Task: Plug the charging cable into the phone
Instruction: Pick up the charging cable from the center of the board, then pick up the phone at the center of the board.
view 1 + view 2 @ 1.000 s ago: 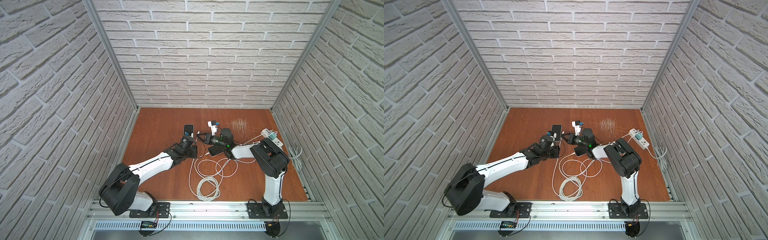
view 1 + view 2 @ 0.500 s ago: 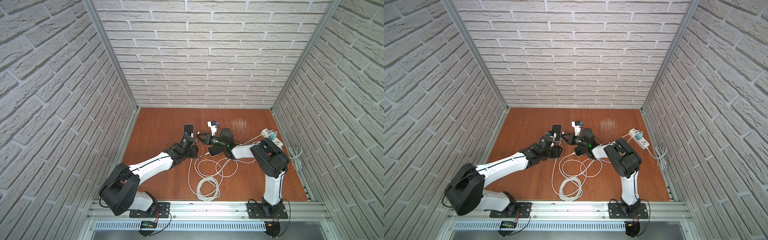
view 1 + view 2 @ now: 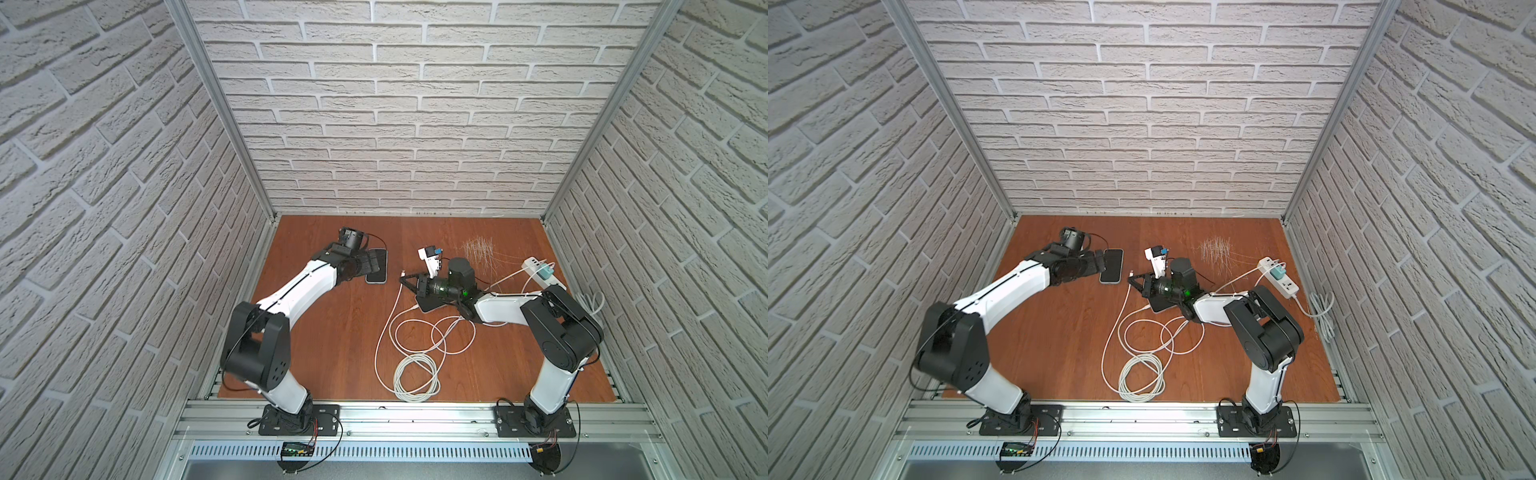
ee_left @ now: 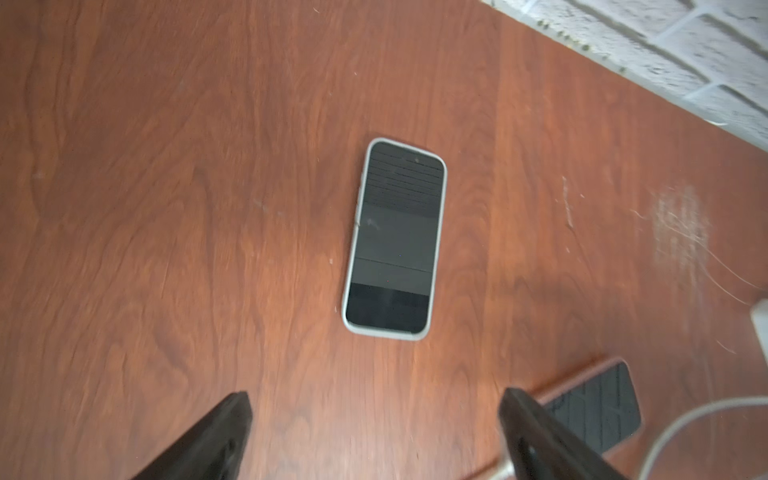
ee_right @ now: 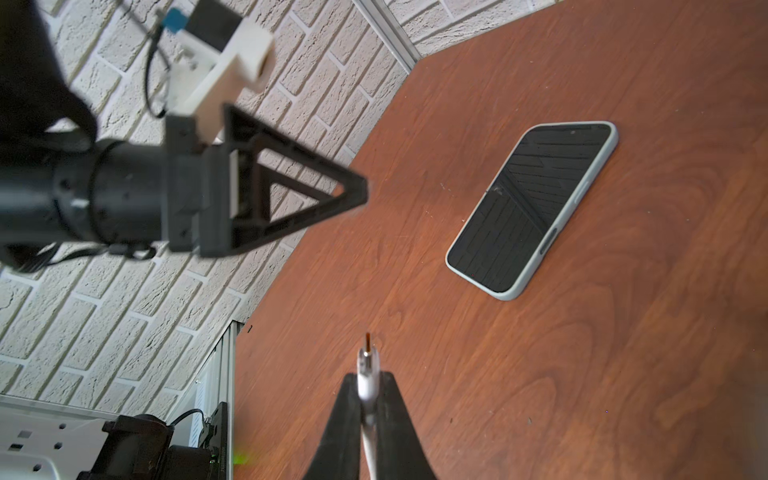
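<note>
The charging cable needs to be plugged into the phone. My left gripper should next grab the phone (image 3: pixel 380 272) across its long side edges, so its near end stays free.
The phone (image 3: pixel 380 272) (image 3: pixel 1113 266) (image 4: pixel 395 237) (image 5: pixel 532 208) has a dark screen and a pale grey case, and it lies flat on the wooden table. My left gripper (image 3: pixel 370 265) (image 3: pixel 1098 262) (image 4: pixel 374 399) hovers open just left of it, with nothing between the fingers. My right gripper (image 3: pixel 405 279) (image 3: pixel 1133 281) (image 5: pixel 368 384) is shut on the white charging cable's plug (image 5: pixel 368 357). The plug's tip sticks out toward the phone's near end, a short way off. The rest of the cable lies in loose loops and a coil (image 3: pixel 415 374) (image 3: pixel 1140 378).
A second dark phone (image 3: pixel 430 306) (image 4: pixel 594 407) lies under my right wrist. A white power strip (image 3: pixel 542 272) (image 3: pixel 1277 278) with a teal charger sits at the right edge, near pale scratch marks (image 3: pixel 478 249). Brick walls close in three sides.
My left gripper has opened and let go of the cable, and the phone still lies flat. The left wrist has drawn back toward the far left. The right arm has shifted a little to the right and nearer.
</note>
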You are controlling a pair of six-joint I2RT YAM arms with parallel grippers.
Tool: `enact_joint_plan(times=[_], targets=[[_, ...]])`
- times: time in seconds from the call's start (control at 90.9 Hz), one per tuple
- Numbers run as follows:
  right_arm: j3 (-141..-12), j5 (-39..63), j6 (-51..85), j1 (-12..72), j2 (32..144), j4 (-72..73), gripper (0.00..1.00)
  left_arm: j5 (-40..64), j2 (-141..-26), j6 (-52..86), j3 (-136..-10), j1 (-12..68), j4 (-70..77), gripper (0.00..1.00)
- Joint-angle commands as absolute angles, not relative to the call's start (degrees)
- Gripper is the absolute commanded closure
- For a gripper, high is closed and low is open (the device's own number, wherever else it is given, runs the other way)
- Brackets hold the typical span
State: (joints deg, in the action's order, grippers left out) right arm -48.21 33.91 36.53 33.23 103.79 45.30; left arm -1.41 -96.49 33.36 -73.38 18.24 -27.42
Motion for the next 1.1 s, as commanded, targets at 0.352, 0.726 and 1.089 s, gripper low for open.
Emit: enact_joint_plan(times=[0.352,0.726,1.089], targets=[[-47.9,35.0,36.1,32.7,103.8,46.1,0.97,1.0,-125.6,26.8,-103.7,18.4,-48.9,0.02],[-48.3,35.1,36.3,32.7,104.5,46.0,0.96,-1.2,-133.6,25.7,-112.4,21.2,-51.6,0.02],[-48.3,35.2,36.5,32.7,104.6,46.1,0.97,-8.8,-139.8,26.7,-119.7,22.1,-59.0,0.02]])
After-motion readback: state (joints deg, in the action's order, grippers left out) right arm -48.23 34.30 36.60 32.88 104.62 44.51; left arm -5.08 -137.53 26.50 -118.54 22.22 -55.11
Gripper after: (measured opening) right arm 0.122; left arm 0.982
